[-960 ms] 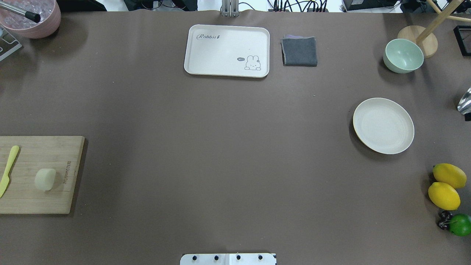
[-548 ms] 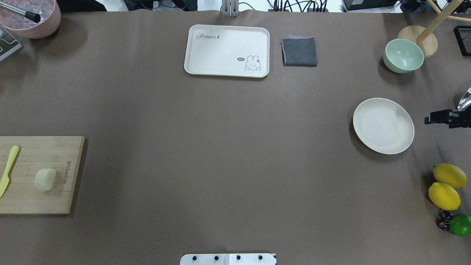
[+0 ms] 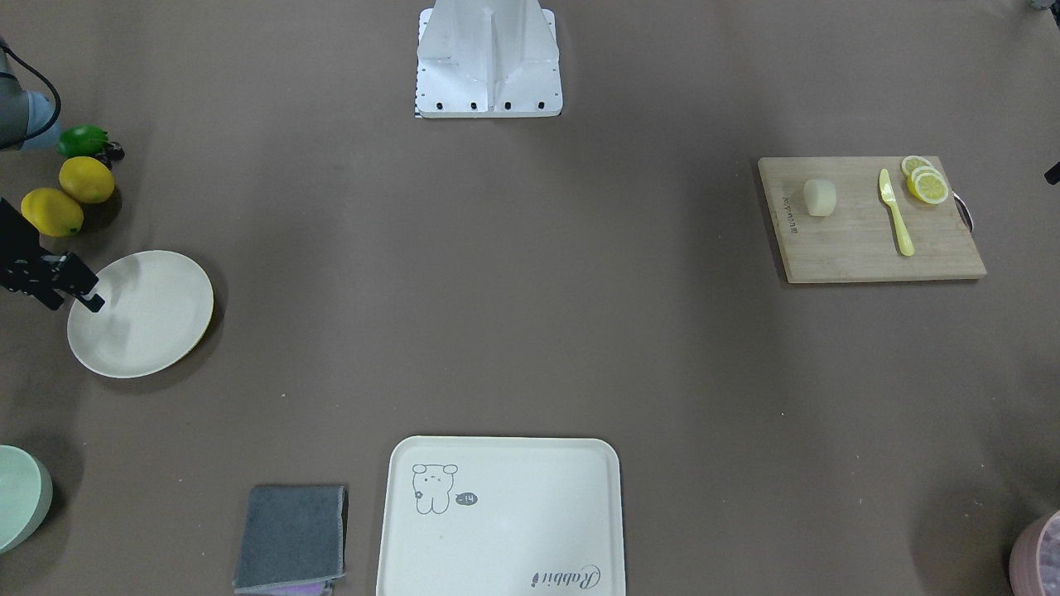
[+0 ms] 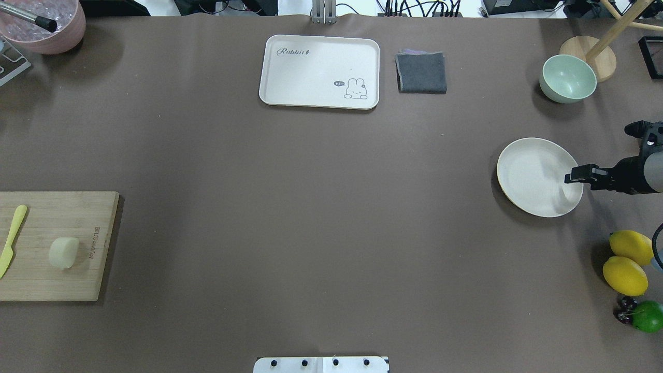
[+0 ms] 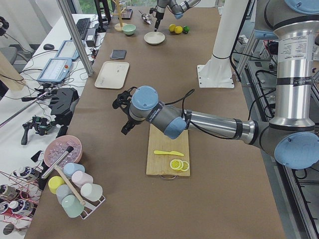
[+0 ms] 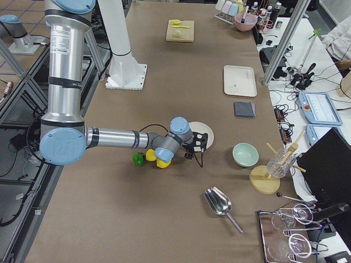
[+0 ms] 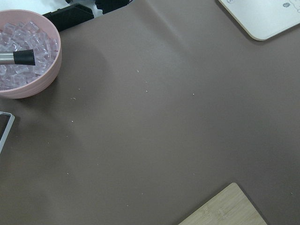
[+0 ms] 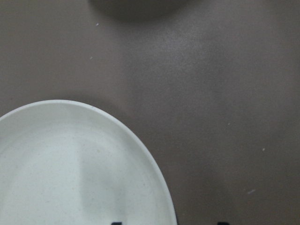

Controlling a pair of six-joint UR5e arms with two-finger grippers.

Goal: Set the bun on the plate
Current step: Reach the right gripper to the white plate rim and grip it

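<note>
The right gripper grabs the round cream plate by its rim [image 3: 204, 322] next, to bring the plate within reach for the bun [image 3: 820, 198].
The pale cream bun [image 4: 63, 253] lies on a wooden cutting board [image 4: 52, 285] at the table's left edge, beside a yellow knife [image 4: 11, 241]. It also shows in the front view as the bun [image 3: 820, 198]. The round cream plate [image 4: 531, 173] sits far off at the right. My right gripper [image 4: 570, 177] hovers over the plate's right rim, open and empty. In the right wrist view the plate [image 8: 70, 164] fills the lower left. My left gripper [image 5: 124, 127] hangs beyond the board's far end; I cannot tell whether it is open or shut.
Lemon slices [image 3: 926, 182] lie on the board. Two lemons [image 4: 624, 275] and a lime [image 4: 647, 316] sit near the plate. At the back are a green bowl [image 4: 568, 77], a cream tray [image 4: 318, 70], a grey cloth [image 4: 421, 72] and a pink ice bowl [image 4: 62, 36].
My right gripper came in from the right edge and moved left until its tip was over the plate's right rim. The bun and the board have not moved.
</note>
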